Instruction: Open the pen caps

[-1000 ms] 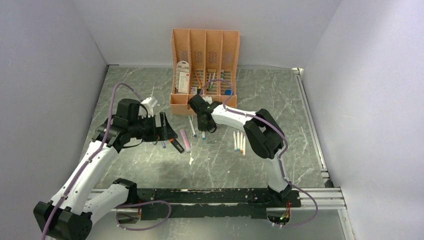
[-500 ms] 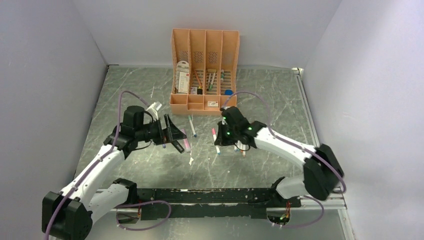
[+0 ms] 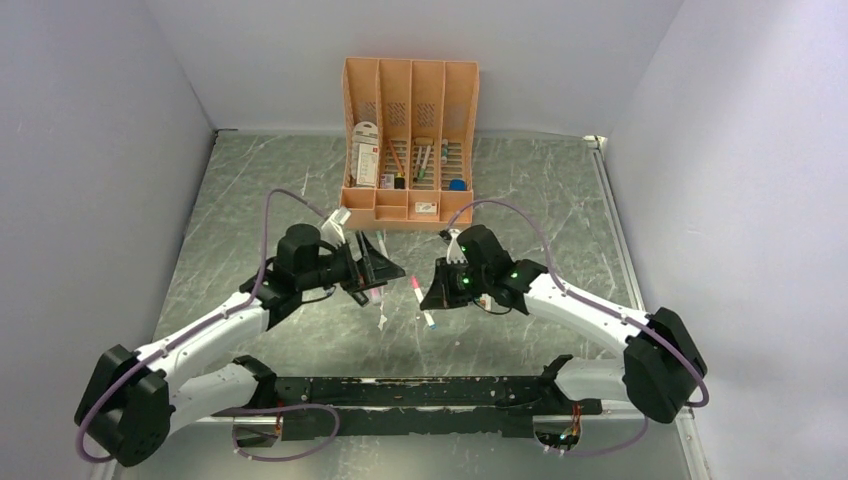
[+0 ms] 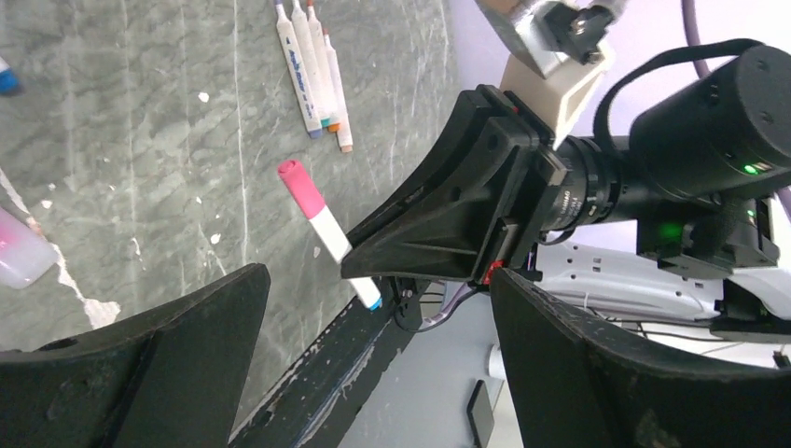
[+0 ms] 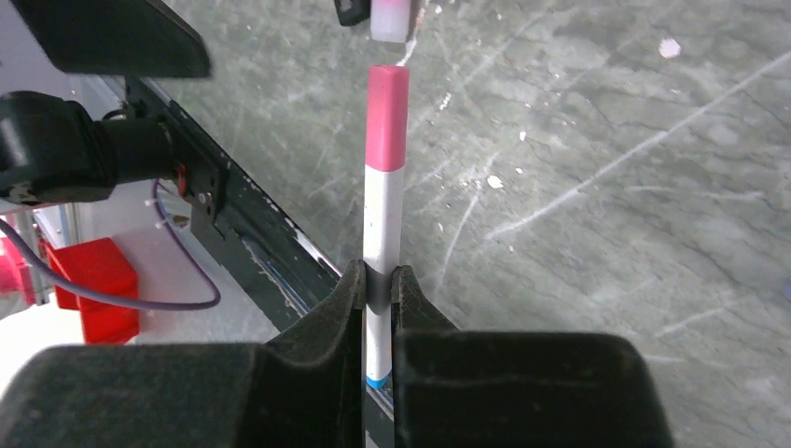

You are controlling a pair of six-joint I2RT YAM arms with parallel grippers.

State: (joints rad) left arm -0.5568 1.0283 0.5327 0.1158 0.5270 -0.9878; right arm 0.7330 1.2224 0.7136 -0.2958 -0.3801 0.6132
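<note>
I need to grab the slim marker with my left gripper by its pink cap [image 3: 416,283] [image 4: 300,183]. The marker's white body in my right gripper is then free to pull open.
My right gripper [image 3: 440,292] is shut on the white barrel of a slim marker [image 5: 383,224] and holds it above the table. The marker's pink cap [image 5: 387,117] points toward my left gripper, and the cap is on. The same marker [image 3: 422,300] shows in the top view between the two grippers. My left gripper [image 3: 378,270] is open and empty, a short way left of the pink cap [image 4: 300,183]. In the left wrist view its jaws stand wide on either side of the marker. Several capped slim markers [image 4: 312,73] lie side by side on the table.
The peach desk organizer [image 3: 410,140] with pens stands at the back centre. A pale pink highlighter [image 4: 19,254] lies under my left gripper, and a small white scrap [image 3: 382,322] lies near it. The black base rail [image 3: 420,392] runs along the near edge.
My right gripper has carried the pink-capped marker from near the organizer toward the table's middle. My left arm has swung right, closing the gap to the marker.
</note>
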